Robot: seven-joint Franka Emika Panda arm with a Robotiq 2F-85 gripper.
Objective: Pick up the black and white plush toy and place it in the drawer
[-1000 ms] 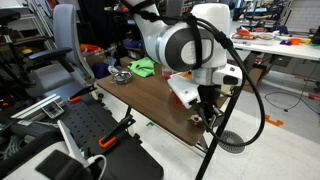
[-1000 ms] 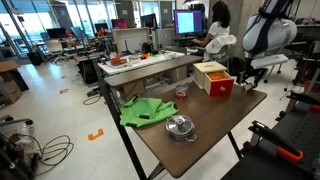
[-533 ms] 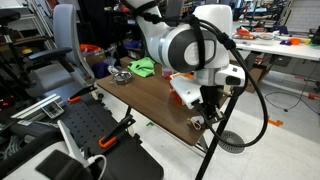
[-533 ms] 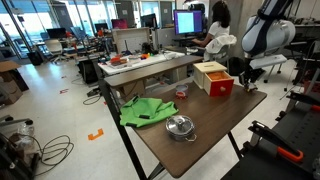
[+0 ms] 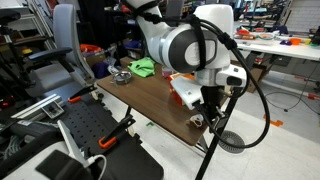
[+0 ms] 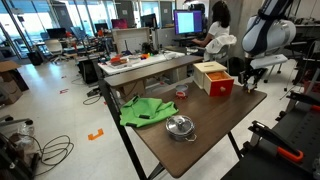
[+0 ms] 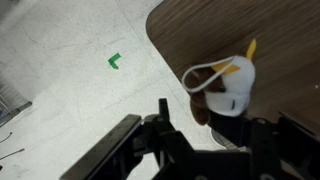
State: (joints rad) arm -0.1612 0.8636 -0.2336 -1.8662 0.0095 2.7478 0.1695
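Note:
My gripper closes on the toy now, since its open fingertips reach down on either side of the plush toy's lower end (image 5: 197,121) (image 7: 215,102) and closing would catch it.
The plush toy (image 7: 226,84) is white with dark and yellow parts. It lies at the corner of the brown table (image 7: 270,30). In an exterior view it is a small lump (image 5: 197,120) at the table's near corner. My gripper (image 7: 214,135) hangs just over it, with the jaws wide apart and one finger on each side of the toy's lower end. It is open and I cannot see it touching the toy. The gripper also shows in both exterior views (image 5: 207,113) (image 6: 250,83). A red and wooden open box (image 6: 213,77), the drawer-like container, stands on the table near the gripper.
A green cloth (image 6: 146,110) and a metal pot (image 6: 180,127) lie at the table's other end, and both also show in an exterior view, the cloth (image 5: 143,67) and the pot (image 5: 122,75). Bare floor with a green tape mark (image 7: 114,60) lies beyond the table edge. Desks, chairs and a seated person stand around.

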